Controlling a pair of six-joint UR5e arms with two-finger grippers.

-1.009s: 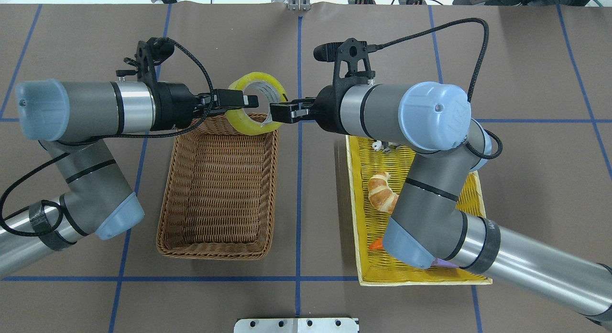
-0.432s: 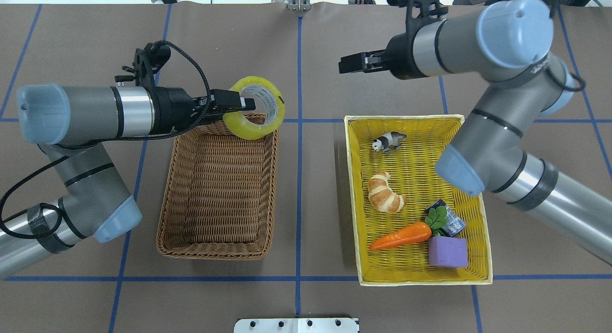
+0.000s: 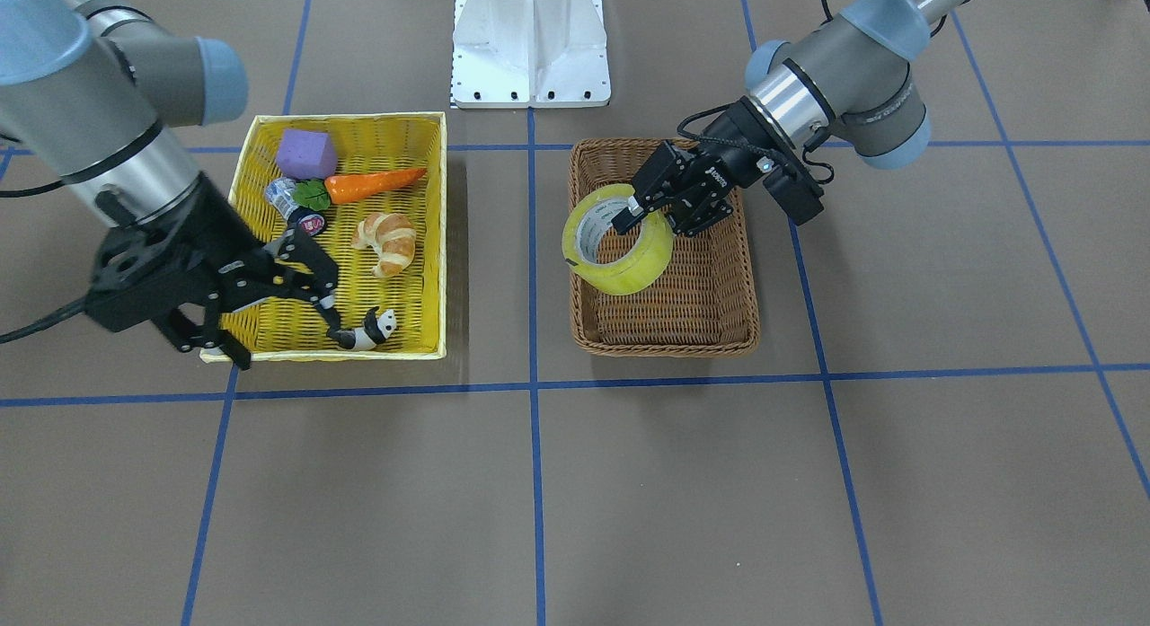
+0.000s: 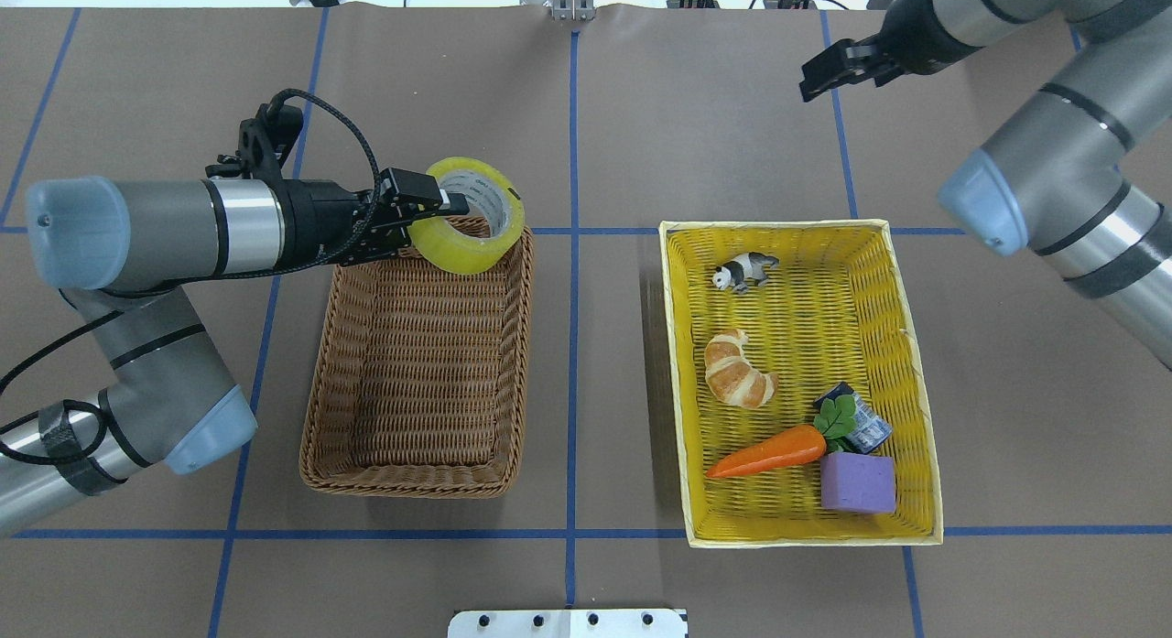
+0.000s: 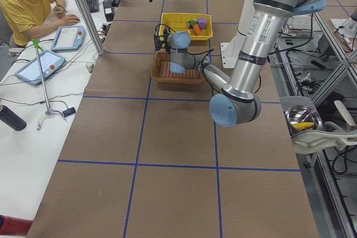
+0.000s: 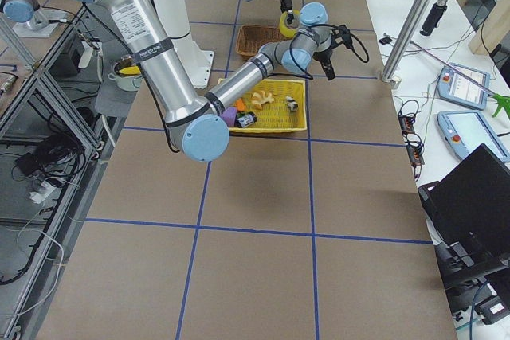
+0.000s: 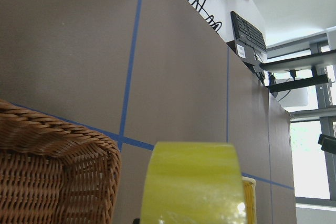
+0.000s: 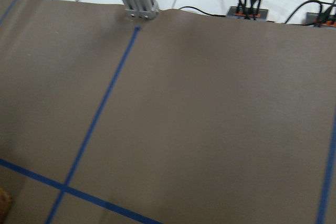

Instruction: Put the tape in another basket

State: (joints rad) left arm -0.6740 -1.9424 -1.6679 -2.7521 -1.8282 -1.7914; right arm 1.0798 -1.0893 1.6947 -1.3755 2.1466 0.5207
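The tape's outer edge (image 3: 567, 242) sticks out over the wicker basket's rim (image 3: 577, 309). I should move the tape inward and down before my left gripper lets go of it.
The tape (image 4: 455, 244), a yellowish-green roll with a grey-white core, hangs tilted above the far end of the brown wicker basket (image 4: 403, 485). My left gripper (image 4: 438, 210) is shut on the roll's wall, with one finger inside the core. The front view shows the tape (image 3: 629, 268) held over the basket (image 3: 665, 346) by the left gripper (image 3: 643, 206). The left wrist view shows the tape (image 7: 191, 182) close up beside the basket's rim (image 7: 52, 129). My right gripper (image 4: 808, 81) is open and empty, high over the table's far right; in the front view (image 3: 329, 299) its fingers stand apart.
A yellow basket (image 4: 778, 224) on the right holds a panda figure (image 4: 746, 270), a croissant (image 4: 737, 371), a carrot (image 4: 769, 450), a small bottle (image 4: 861, 425) and a purple block (image 4: 857, 482). Blue tape lines cross the brown table. An operator sits at the far side.
My right gripper has let go of the tape and pulled away to the far right. My left gripper keeps the tape and has drawn it slightly left over the brown basket.
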